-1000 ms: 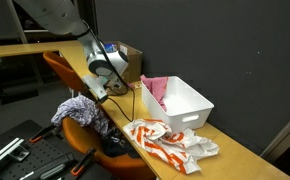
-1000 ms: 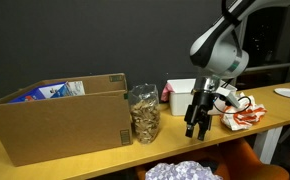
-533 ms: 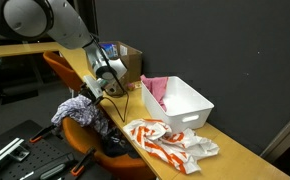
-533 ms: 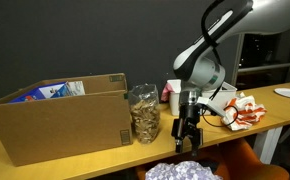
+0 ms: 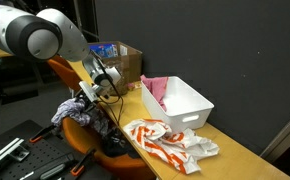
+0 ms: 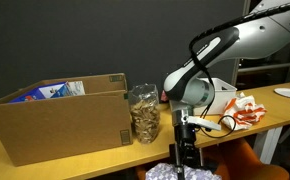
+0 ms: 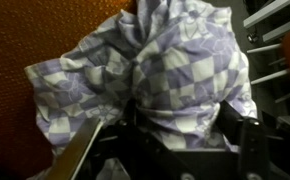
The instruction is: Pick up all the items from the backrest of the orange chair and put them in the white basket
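The checked cloth would stay on the backrest if I lifted my gripper now, because my gripper's fingers are apart around the fold (image 5: 82, 103) (image 7: 178, 108).
A purple and white checked cloth (image 5: 71, 108) is draped on the backrest of the orange chair (image 5: 57, 67). It fills the wrist view (image 7: 155, 65) and shows at the bottom edge of an exterior view (image 6: 181, 172). My gripper (image 5: 88, 96) points down just beside the table edge. It is open, and in the wrist view its fingers (image 7: 185, 132) stand on either side of a fold of the cloth. The white basket (image 5: 188, 103) stands on the table to the right, with a pink item (image 5: 155, 90) in it.
A red and white cloth (image 5: 165, 140) lies on the wooden table (image 5: 220, 160) in front of the basket. A cardboard box (image 6: 55, 118) and a clear bag (image 6: 143, 112) stand on the table. Dark clothing (image 5: 110, 145) lies on the chair seat.
My gripper has moved down onto the checked cloth on the chair.
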Controlling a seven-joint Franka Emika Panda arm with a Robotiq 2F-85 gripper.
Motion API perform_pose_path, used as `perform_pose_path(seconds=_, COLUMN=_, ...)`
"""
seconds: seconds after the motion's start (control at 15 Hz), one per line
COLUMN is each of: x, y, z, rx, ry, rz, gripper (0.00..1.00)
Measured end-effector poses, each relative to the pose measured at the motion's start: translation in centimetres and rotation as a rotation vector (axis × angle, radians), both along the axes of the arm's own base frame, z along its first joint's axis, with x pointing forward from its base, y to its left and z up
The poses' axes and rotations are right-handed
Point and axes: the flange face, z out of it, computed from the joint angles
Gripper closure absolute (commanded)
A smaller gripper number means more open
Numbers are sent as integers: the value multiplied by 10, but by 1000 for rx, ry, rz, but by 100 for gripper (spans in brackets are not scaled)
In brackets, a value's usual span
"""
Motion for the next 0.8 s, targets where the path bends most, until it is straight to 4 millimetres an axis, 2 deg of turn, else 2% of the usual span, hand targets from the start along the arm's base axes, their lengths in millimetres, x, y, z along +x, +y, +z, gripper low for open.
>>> perform_pose_path(seconds=0.4, x=13, y=3, z=8, rx=-11, ry=3, rz=15, gripper=96)
perform_pose_path(seconds=0.53, x=17, y=3, z=12, rx=-11, ry=-8, rz=16, gripper=100)
perform_pose_path(seconds=0.8, x=30, y=3, z=31, rx=-8, ry=-46, rz=14, gripper=98)
